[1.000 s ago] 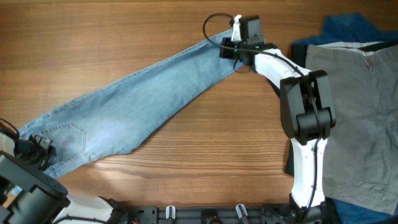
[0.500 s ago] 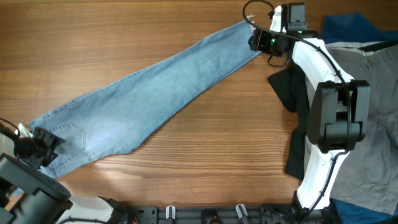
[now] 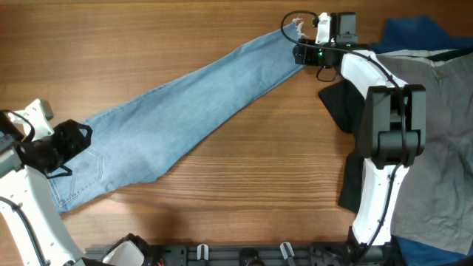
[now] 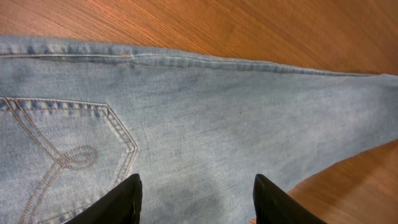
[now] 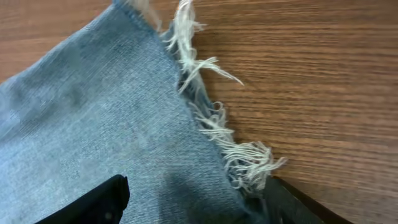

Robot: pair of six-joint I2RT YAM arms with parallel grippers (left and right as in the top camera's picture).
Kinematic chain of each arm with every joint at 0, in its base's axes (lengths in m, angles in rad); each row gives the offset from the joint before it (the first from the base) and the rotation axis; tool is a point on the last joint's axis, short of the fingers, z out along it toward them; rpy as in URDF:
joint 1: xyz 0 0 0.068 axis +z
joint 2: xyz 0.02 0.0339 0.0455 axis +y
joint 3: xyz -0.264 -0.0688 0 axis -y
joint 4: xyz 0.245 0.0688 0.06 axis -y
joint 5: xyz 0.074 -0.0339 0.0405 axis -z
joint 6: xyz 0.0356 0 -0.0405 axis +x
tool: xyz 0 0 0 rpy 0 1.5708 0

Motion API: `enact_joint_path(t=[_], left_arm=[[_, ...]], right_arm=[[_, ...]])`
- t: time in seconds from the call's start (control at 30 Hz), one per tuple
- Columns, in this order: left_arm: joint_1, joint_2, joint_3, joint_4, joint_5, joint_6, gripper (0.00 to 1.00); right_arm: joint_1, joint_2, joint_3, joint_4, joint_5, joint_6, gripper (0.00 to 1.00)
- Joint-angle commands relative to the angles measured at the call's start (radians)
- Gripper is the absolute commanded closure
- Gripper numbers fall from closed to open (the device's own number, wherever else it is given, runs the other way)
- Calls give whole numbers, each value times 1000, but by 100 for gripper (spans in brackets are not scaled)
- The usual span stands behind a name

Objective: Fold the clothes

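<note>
The light blue jeans [image 3: 185, 111] need my right gripper next at the corner of the frayed hem, so that it can fold the legs over the waist end [image 3: 77, 176].
A pair of light blue jeans [image 3: 185, 111] lies flat and stretched out slantwise on the wooden table, waist end at the lower left, frayed hem [image 3: 293, 28] at the upper right. My left gripper [image 3: 80, 137] hovers open over the waist end; in the left wrist view its gripper [image 4: 198, 202] straddles bare denim [image 4: 217, 112] beside the back pocket [image 4: 68, 143]. My right gripper [image 3: 299, 53] stands open at the hem; in the right wrist view its gripper [image 5: 196, 202] has the denim [image 5: 93, 124] and white fringe [image 5: 217, 124] lying flat between its fingers.
A heap of other clothes covers the right side: a grey garment [image 3: 429, 133], a dark blue one [image 3: 414, 33] behind it and a black one [image 3: 344, 103] near the right arm's base. Bare wood [image 3: 148, 37] lies above and below the jeans.
The right gripper drew the hem up and to the right, straightening the leg, then opened and let it go. The left arm lifted up off the waist end and its jaws widened.
</note>
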Motion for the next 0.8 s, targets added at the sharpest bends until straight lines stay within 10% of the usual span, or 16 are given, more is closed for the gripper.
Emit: enact_joint_path(t=[0.0, 0.37, 0.53, 0.77], left_arm=[[-26, -10, 6, -31, 13, 15, 43], [-50, -10, 6, -58, 10, 15, 43], [-50, -10, 6, -61, 10, 15, 44], [-50, -10, 7, -24, 10, 15, 43]], right_arm=[[-91, 56, -7, -31, -47, 86, 25], [-24, 149, -21, -86, -362, 86, 37], [-53, 150, -17, -19, -367, 247, 85], [-221, -80, 29, 101, -536, 372, 96]])
